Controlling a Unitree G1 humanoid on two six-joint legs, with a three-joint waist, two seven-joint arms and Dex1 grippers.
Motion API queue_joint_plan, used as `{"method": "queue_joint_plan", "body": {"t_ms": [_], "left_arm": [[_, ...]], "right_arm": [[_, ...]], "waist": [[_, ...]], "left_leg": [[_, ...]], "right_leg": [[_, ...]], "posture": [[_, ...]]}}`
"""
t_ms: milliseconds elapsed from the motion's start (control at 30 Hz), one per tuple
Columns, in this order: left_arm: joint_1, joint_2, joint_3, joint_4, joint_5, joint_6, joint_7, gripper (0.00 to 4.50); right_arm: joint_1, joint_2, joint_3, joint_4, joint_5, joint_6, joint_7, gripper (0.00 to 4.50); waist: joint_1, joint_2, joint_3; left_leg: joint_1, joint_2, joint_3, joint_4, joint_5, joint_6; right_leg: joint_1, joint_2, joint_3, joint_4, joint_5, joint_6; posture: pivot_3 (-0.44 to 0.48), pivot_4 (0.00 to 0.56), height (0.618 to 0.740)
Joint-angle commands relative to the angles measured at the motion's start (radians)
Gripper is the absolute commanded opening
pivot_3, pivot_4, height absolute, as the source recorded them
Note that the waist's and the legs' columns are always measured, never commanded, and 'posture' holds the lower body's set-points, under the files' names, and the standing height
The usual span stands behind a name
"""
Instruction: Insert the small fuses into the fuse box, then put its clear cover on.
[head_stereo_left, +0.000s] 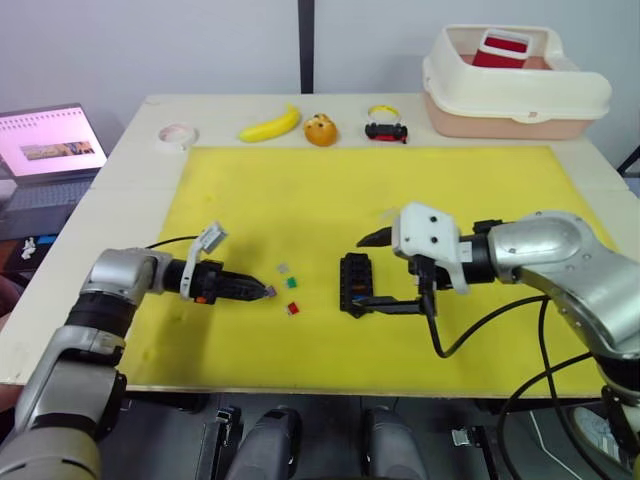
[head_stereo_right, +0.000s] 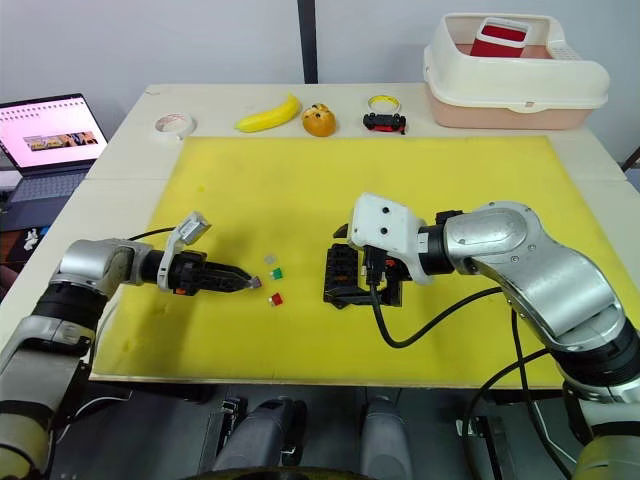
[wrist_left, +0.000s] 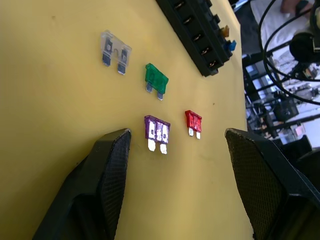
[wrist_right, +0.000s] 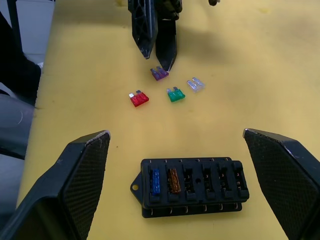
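My left gripper takes the purple fuse from its prong end next, which leaves the fuse's plastic body (head_stereo_left: 270, 291) (wrist_left: 157, 128) free for my right gripper to take.
The black fuse box (wrist_right: 192, 187) lies on the yellow mat, with a blue fuse (wrist_right: 155, 181) and a tan one (wrist_right: 172, 181) seated in its slots. My right gripper (head_stereo_left: 358, 275) is open, one finger on each side of the box. Loose small fuses lie to the box's left: clear (wrist_left: 115, 51), green (wrist_left: 156, 80), red (wrist_left: 193, 121) and purple (wrist_left: 157, 132). My left gripper (head_stereo_left: 268, 291) is low over the mat and open, its fingertips either side of the purple fuse without holding it. A faint pale patch (head_stereo_left: 390, 213) beyond the right gripper may be the clear cover; I cannot tell.
The yellow mat (head_stereo_left: 300, 190) covers most of the table. Along the far edge sit a tape roll (head_stereo_left: 178, 133), a banana (head_stereo_left: 270, 125), an orange toy (head_stereo_left: 321, 130) and a toy car (head_stereo_left: 386, 131). A white bin (head_stereo_left: 515, 85) stands back right; a laptop (head_stereo_left: 50, 150) sits left.
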Motion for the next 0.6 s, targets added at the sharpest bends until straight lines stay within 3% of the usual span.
{"method": "queue_joint_plan", "body": {"t_ms": [33, 400, 600], "left_arm": [[0.005, -0.034, -0.043, -0.01, 0.018, -0.011, -0.012, 3.19], [0.005, -0.067, -0.037, 0.026, 0.047, -0.04, -0.007, 3.19], [0.009, -0.076, -0.022, 0.075, 0.066, -0.058, 0.006, 0.37]], "right_arm": [[-0.004, 0.001, -0.016, -0.026, 0.004, -0.006, -0.011, 4.5], [0.01, -0.007, -0.015, -0.033, 0.0, -0.006, -0.02, 4.5], [0.012, -0.006, -0.008, -0.03, -0.007, -0.012, -0.024, 4.5]], "waist": [[0.003, 0.0, 0.0], [0.016, 0.0, 0.0], [0.012, 0.0, 0.0]], "left_leg": [[0.0, 0.0, 0.0, 0.0, 0.0, 0.0], [0.0, 0.0, 0.0, 0.001, 0.0, 0.0], [0.0, 0.0, 0.0, 0.001, 0.0, 0.0]], "right_leg": [[0.0, 0.0, 0.0, 0.0, 0.0, 0.0], [0.001, 0.0, 0.0, 0.0, 0.0, 0.0], [0.0, 0.0, 0.0, 0.0, 0.0, 0.0]], "posture": [[0.0, 0.15, 0.74], [0.0, 0.15, 0.74], [0.0, 0.15, 0.74]]}}
